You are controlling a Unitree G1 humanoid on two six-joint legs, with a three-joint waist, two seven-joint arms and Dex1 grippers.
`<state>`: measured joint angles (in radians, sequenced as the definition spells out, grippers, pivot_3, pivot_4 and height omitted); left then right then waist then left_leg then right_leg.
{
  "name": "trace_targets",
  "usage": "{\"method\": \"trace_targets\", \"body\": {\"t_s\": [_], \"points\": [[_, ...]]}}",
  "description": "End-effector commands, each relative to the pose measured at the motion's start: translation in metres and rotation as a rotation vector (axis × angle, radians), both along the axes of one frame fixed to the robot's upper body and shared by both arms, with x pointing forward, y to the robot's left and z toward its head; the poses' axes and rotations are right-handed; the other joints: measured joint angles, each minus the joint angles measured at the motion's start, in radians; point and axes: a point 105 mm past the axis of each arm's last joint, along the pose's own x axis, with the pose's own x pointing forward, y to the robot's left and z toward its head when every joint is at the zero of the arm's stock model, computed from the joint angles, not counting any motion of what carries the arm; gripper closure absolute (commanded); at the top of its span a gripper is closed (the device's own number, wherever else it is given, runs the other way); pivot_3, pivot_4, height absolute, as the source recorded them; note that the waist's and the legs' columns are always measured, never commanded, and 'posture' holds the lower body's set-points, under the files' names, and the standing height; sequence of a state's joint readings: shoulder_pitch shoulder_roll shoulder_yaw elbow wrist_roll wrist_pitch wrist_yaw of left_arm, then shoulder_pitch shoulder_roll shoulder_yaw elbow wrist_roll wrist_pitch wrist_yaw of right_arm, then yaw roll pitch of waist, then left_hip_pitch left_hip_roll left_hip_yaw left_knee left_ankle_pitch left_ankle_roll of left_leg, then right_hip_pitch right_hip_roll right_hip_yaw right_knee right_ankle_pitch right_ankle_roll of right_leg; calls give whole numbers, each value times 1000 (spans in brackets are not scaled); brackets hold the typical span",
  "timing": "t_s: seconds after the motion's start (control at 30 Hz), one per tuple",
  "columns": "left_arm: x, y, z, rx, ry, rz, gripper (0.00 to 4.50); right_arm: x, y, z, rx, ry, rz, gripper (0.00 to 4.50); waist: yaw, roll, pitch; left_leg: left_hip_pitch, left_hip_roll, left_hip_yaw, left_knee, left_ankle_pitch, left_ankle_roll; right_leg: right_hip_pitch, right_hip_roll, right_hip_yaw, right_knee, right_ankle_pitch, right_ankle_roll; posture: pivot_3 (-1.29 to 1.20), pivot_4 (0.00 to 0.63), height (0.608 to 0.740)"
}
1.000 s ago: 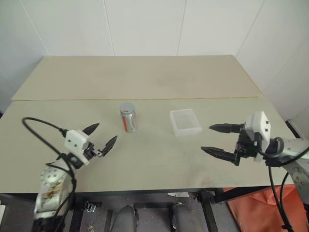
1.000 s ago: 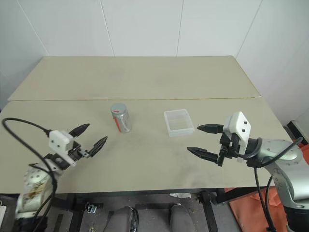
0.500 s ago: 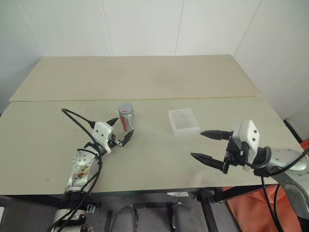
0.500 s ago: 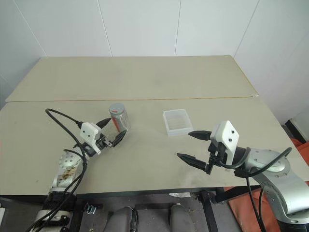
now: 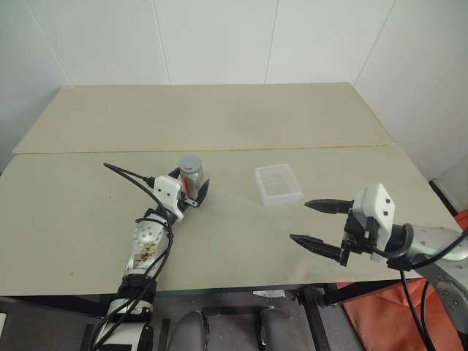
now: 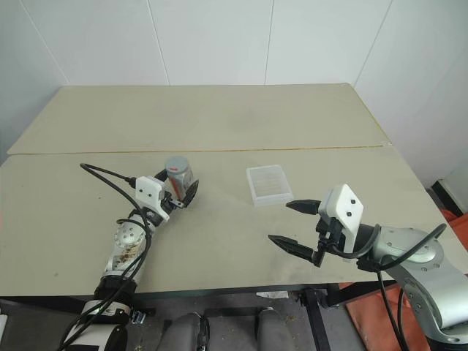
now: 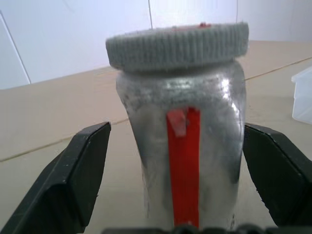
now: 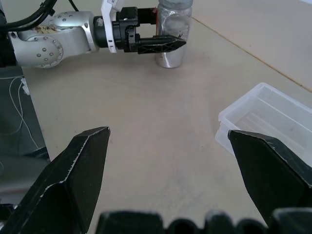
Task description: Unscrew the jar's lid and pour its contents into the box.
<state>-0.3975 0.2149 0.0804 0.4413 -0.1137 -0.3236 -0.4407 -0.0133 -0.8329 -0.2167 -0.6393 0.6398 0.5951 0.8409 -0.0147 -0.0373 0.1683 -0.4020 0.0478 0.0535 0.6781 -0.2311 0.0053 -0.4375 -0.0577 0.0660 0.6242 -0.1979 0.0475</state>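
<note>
My black fingers stand beside the silvery sides around the red stripe [image 7: 184, 168], so it is time for my left gripper to close and catch the jar.
The jar [image 5: 192, 178] stands upright on the table, left of centre, silvery with a red stripe down its side [image 7: 183, 161]. The grey ribbed lid [image 7: 178, 45] sits on its top. My left gripper [image 5: 190, 186] is open around the jar, one black finger [image 7: 73, 180] on each side with a clear gap to the glass only on the left. The contents cannot be made out through the jar's wall. The box [image 5: 278, 183], a shallow translucent white tray, lies to the right of the jar. My right gripper [image 5: 300, 220] hangs open over the table, nearer the front edge than the box, with nothing in it.
The beige table [image 5: 234, 241] is made of two boards with a seam [image 5: 292, 148] running across behind the jar and box. White walls close off the back and right. An orange cloth [image 5: 380, 322] lies below the table's front right corner.
My left arm has reached forward and to the right from the table's front left, and its open fingers now stand on both sides of the jar. The right gripper has hardly moved.
</note>
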Motion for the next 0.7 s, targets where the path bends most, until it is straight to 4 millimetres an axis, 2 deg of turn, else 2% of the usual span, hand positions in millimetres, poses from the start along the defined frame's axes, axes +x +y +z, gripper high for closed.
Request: {"method": "trace_targets", "body": {"t_s": [0.03,0.1,0.3,0.53,0.63,0.7], "points": [[3,4,11,-25,-25,5,209,0,-1,6,-20,-44,-6,0,1,0,0,0,0,0,0,0,0,0,0,0,0,0,0,0,150,740],[3,3,10,-47,-7,-2,628,0,0,6,-23,-46,-6,0,1,0,0,0,0,0,0,0,0,0,0,0,0,0,0,0,150,740],[3,1,8,-47,16,-13,2548,1,-1,6,-24,-54,-12,0,0,0,0,0,0,0,0,0,0,0,0,0,0,0,0,0,150,740],[2,-6,17,-55,-2,-53,2557,7,8,14,27,-89,-24,0,-1,0,0,0,0,0,0,0,0,0,0,0,0,0,0,0,150,740],[-2,-13,26,-58,-24,-94,2557,14,20,23,107,-115,-35,0,-1,0,0,0,0,0,0,0,0,0,0,0,0,0,0,0,150,740],[-12,-25,34,-90,-11,-207,2557,21,34,30,175,-131,-44,0,-4,0,0,0,0,-1,0,0,0,0,0,0,0,0,0,0,150,740]]}}
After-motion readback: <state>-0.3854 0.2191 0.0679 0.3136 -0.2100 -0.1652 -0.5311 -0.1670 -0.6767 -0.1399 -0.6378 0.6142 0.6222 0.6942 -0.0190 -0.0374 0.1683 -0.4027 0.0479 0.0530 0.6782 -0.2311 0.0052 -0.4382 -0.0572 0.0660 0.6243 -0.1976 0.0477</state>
